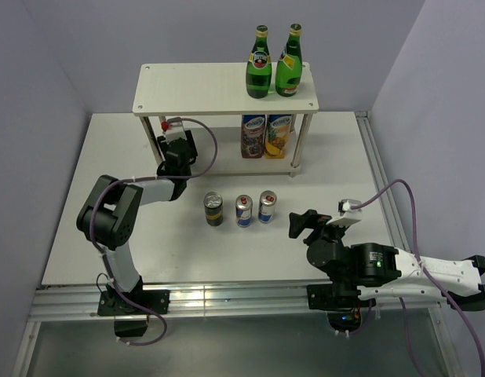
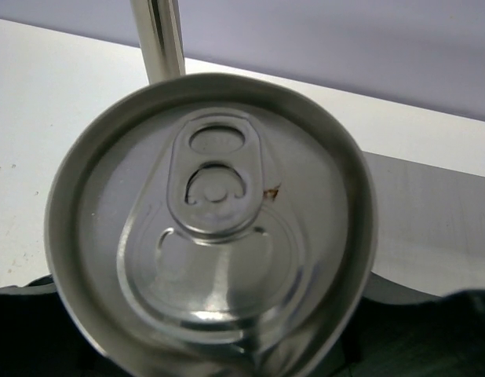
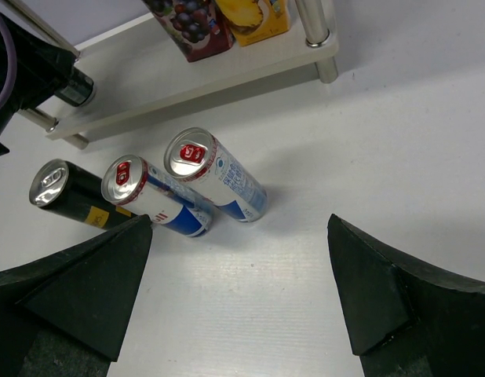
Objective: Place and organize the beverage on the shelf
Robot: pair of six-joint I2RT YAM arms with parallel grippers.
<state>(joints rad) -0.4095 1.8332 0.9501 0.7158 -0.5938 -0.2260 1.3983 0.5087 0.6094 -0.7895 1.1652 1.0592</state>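
Observation:
My left gripper should release the can now: its dark body is at the flat lower board, so it would land standing.
Two green bottles (image 1: 259, 64) (image 1: 289, 63) stand on the top board of the shelf (image 1: 195, 86). A dark can (image 1: 214, 210) and two blue-and-silver cans (image 1: 243, 210) (image 1: 267, 206) stand in a row on the table, also seen in the right wrist view (image 3: 66, 192) (image 3: 152, 196) (image 3: 215, 174). My left gripper (image 1: 176, 144) reaches under the shelf's left end, shut on another can whose top (image 2: 211, 228) fills the left wrist view; its dark body (image 3: 74, 88) sits at the lower board (image 3: 187, 75). My right gripper (image 3: 241, 228) is open and empty, right of the row.
Two juice cartons (image 1: 254, 135) (image 1: 279, 133) stand on the lower board toward the right. A shelf leg (image 2: 158, 39) rises just behind the held can. Purple walls close in the table on three sides. A metal rail (image 1: 227, 294) runs along the near edge.

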